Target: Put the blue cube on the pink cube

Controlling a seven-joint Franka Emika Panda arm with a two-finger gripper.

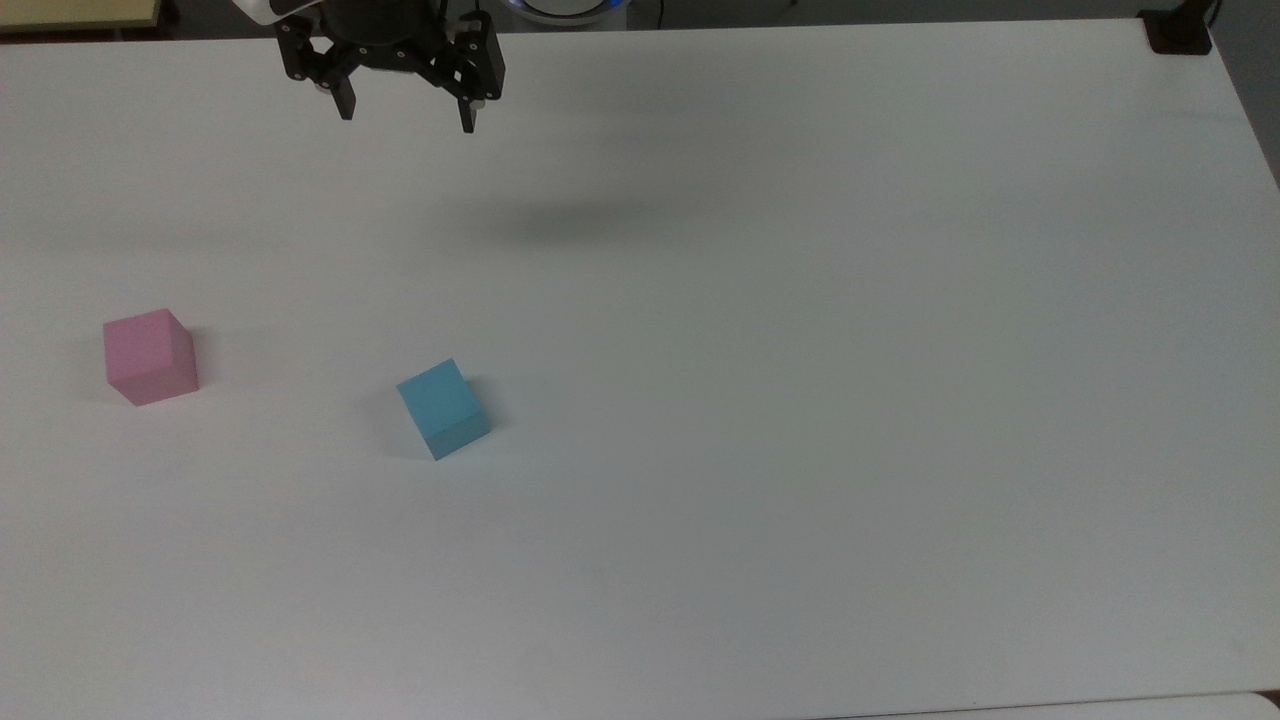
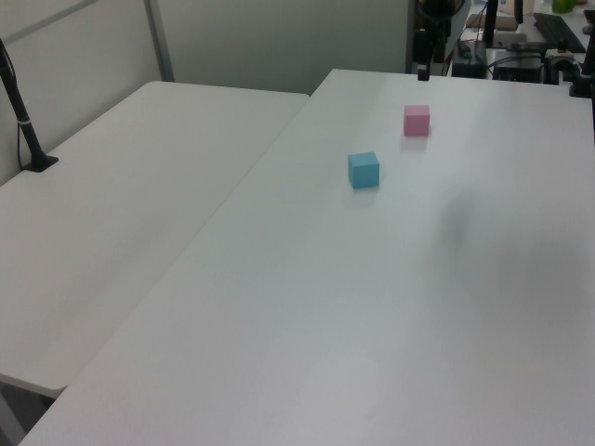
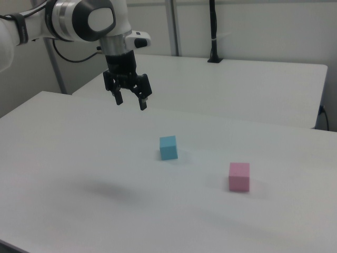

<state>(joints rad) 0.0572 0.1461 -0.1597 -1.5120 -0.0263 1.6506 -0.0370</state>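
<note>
The robot needs to stack the blue cube on the pink cube (image 2: pixel 416 120), so its gripper should next grab two opposite sides of the blue cube (image 2: pixel 363 170).
The blue cube (image 1: pixel 444 409) (image 2: pixel 363 170) (image 3: pixel 168 147) rests on the white table (image 1: pixel 800 400), turned a little askew. The pink cube (image 1: pixel 150 356) (image 2: pixel 416 120) (image 3: pixel 239 176) sits apart from it, toward the top view's left. My gripper (image 1: pixel 407 112) (image 3: pixel 130 102) hangs open and empty well above the table, at the top view's upper edge, far from both cubes. Its shadow lies on the table between it and the blue cube.
A second white table (image 2: pixel 130 214) adjoins this one on the left view's left. A black pole on a base (image 2: pixel 23 121) (image 3: pixel 213 31) stands on that second table. A black mount (image 1: pixel 1180 30) sits at the top view's upper right corner.
</note>
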